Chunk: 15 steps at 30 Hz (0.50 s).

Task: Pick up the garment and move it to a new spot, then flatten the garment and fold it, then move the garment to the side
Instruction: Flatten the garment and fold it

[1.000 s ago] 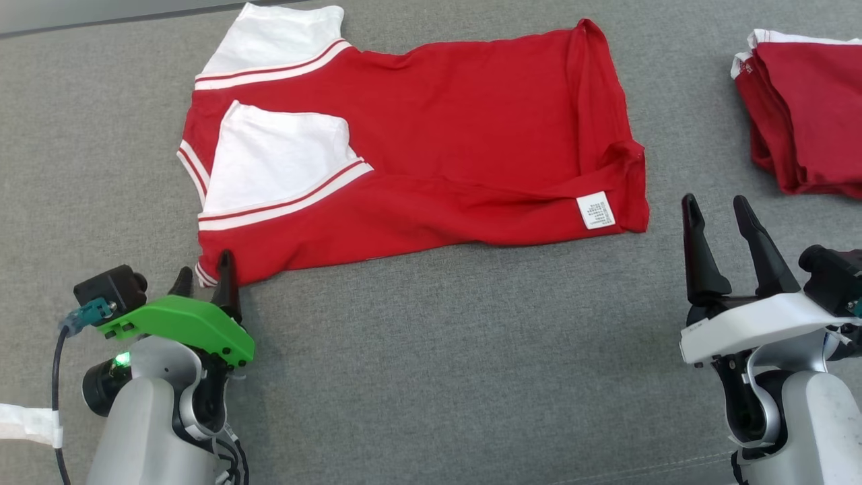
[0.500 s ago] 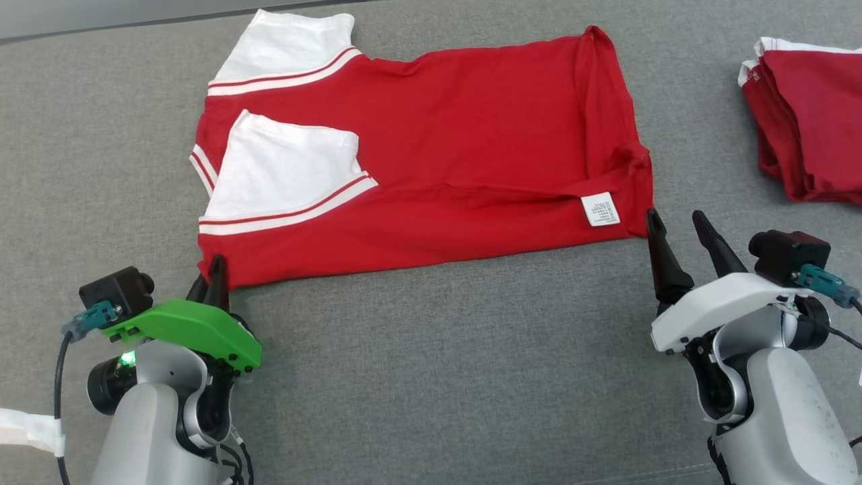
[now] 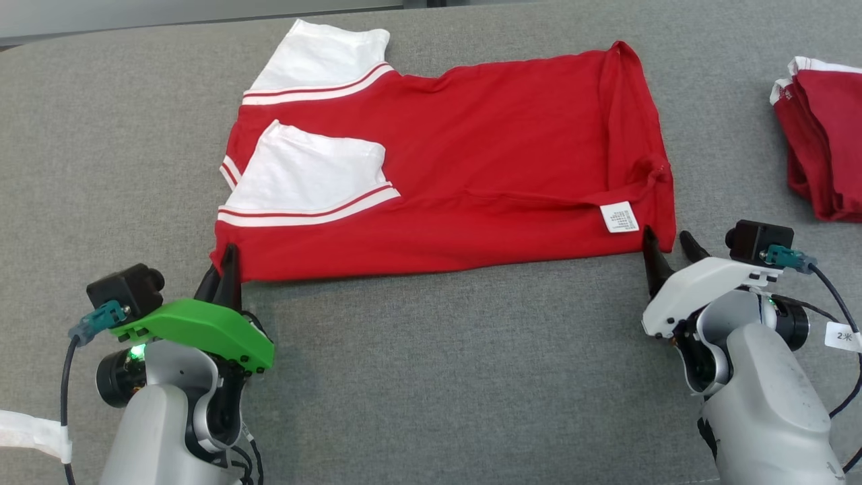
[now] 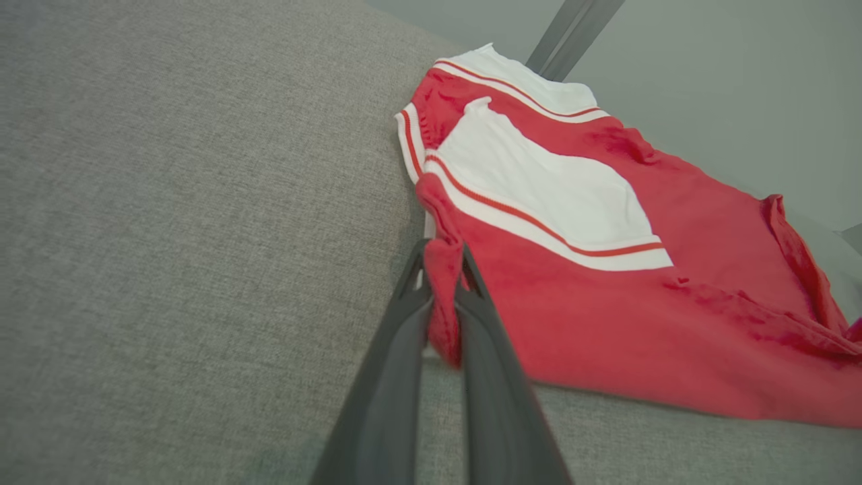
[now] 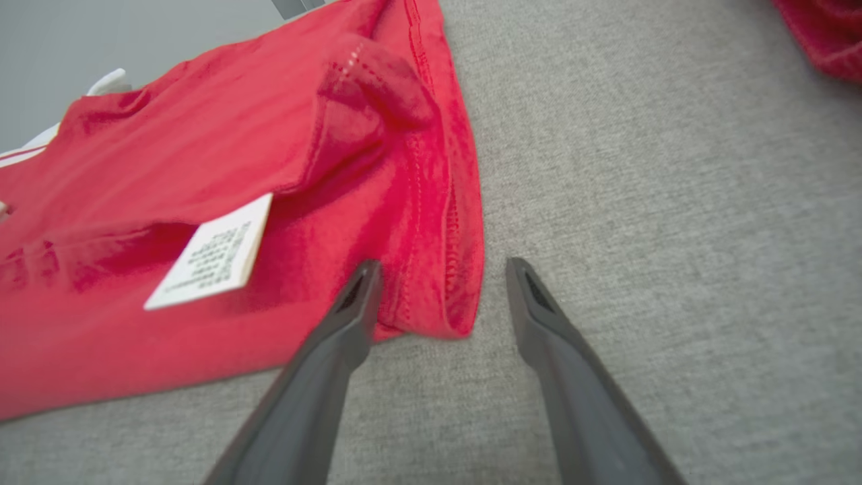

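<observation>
The shirt's body (image 3: 501,174) is flat on the padding. My right gripper should next grab the shirt by its hem corner (image 3: 665,241), where the shirt's folded edge stands up.
The garment (image 3: 485,155) is a red shirt with white, red-striped sleeves, spread on the grey padded surface with one sleeve folded in over the body. My left gripper (image 3: 225,266) is shut on its near-left corner; the left wrist view shows a pinch of red cloth of the garment (image 4: 606,316) between the two fingers of the left gripper (image 4: 441,252). My right gripper (image 3: 667,236) stands open at the near-right corner. In the right wrist view the right gripper (image 5: 442,266) straddles the hem corner of the garment (image 5: 202,168), beside the white care label (image 5: 212,259).
A pile of other red and white garments (image 3: 821,141) lies at the far right, a hand's width from my right arm. The grey surface (image 3: 438,370) stretches bare in front of the shirt. Its far edge runs just behind the upper sleeve.
My left gripper has closed on the near-left corner. My right gripper has moved left and forward to the near-right corner, staying open. The head camera has shifted, sliding the whole scene right and down.
</observation>
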Motion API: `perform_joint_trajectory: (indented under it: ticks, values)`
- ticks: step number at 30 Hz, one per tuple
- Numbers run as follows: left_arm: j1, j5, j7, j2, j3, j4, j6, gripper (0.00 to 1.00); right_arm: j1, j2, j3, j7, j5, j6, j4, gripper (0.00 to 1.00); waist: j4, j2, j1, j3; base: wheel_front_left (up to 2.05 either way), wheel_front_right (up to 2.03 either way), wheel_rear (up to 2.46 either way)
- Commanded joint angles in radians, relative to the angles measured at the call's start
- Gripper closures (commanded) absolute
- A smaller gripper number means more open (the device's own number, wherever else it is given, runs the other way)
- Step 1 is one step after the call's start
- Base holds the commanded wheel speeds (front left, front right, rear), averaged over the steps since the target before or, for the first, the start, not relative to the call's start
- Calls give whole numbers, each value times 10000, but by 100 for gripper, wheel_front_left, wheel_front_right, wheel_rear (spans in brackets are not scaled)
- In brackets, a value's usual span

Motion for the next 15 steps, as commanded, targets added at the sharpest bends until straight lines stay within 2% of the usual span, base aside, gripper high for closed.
perform_joint_trajectory:
  ticks: [1,8,15]
  values:
    - [128,-38,-90,75,53,-89,44,100,-145,-17,-32,-6,-79,0,212,100,-24,0,0,-38,0,0,0]
    - [320,-43,-110,327,167,-641,77,100,-278,-31,-511,-8,273,0,-265,100,-117,0,0,-296,0,0,0]
    - [1216,2,335,614,73,-2088,171,100,1203,-35,-883,1041,765,-7,-2663,100,-123,0,0,-624,0,0,0]
